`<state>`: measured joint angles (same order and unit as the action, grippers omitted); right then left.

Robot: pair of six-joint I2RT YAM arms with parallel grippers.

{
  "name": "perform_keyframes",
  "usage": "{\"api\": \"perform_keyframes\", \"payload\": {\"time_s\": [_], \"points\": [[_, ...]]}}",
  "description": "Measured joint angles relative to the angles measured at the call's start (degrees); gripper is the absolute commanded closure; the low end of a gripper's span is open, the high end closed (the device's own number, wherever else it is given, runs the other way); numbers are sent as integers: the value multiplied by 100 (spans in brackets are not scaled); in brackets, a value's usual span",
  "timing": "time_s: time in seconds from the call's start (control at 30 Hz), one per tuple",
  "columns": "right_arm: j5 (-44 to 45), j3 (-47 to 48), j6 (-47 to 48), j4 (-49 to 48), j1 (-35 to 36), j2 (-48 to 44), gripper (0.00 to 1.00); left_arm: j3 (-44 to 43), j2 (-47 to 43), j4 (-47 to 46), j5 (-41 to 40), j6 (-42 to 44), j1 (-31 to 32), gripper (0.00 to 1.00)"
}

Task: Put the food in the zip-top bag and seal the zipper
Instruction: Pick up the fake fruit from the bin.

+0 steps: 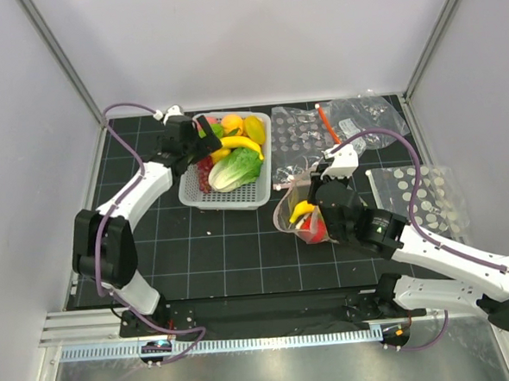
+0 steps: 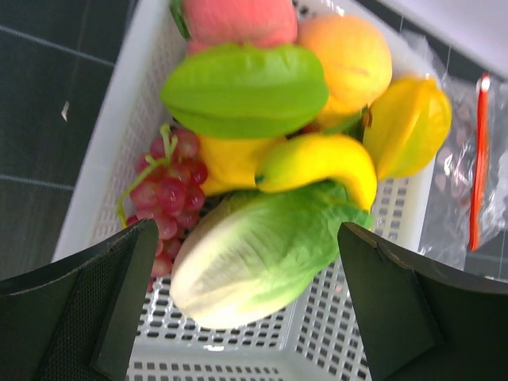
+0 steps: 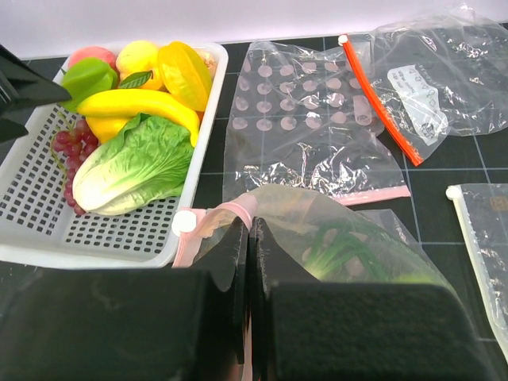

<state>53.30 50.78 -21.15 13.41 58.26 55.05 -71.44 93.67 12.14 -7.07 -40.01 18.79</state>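
The green ribbed toy fruit [image 2: 245,90] isn't ready to be grabbed yet, as lettuce [image 2: 262,254] is between my left gripper's fingers in the left wrist view, so my gripper should move about 7 cm outward and about 3 cm down to the fruit before closing.
The food lies in a white mesh basket [image 1: 194,198]: lettuce [image 2: 262,254], banana [image 2: 317,163], grapes [image 2: 167,190], green pieces [image 2: 242,91], peach [image 2: 238,17] and orange [image 2: 349,55]. My left gripper [image 2: 246,230] is open above the basket, with the lettuce between its jaws in view. My right gripper [image 3: 250,224] is shut on the pale pink zipper [image 3: 230,213] of the zip-top bag [image 1: 304,218] and holds its mouth up. A yellow banana [image 1: 301,209], a red piece [image 1: 314,230] and green stalks [image 3: 341,246] are inside the bag.
A flat clear bag with a pink strip [image 3: 309,135] lies right of the basket. A clear bag with an orange-red strip [image 3: 381,99] lies at the back right. Another clear bag [image 1: 419,198] lies at the right. White walls enclose the black mat.
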Motion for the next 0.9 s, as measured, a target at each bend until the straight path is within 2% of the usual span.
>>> {"api": "perform_keyframes", "payload": {"time_s": [0.17, 0.33, 0.37, 0.5, 0.63, 0.77, 0.83, 0.9], "points": [[-48, -2, 0, -13, 0, 0, 99, -516, 219, -28, -249, 0, -136, 0], [-103, -2, 2, -15, 0, 0, 99, -1016, 435, -153, -269, 973, -153, 0], [-111, -2, 2, -15, 0, 0, 99, -1045, 463, -208, -232, 1318, -151, 7], [-153, -4, 2, -17, 0, 2, 99, -1226, 726, -208, -138, 2636, -151, 14], [-175, -4, 2, -24, 0, 2, 99, -1412, 1012, -46, -133, 3709, -151, 30], [-199, -4, 2, -35, 0, 0, 99, -1421, 1095, 94, -37, 4544, -151, 30], [-203, -4, 2, -44, 0, 0, 99, -1443, 1128, 129, 15, 4828, -151, 39], [-205, -4, 2, -52, 0, 0, 99, -1515, 1196, 170, 107, 5058, -151, 40]]}}
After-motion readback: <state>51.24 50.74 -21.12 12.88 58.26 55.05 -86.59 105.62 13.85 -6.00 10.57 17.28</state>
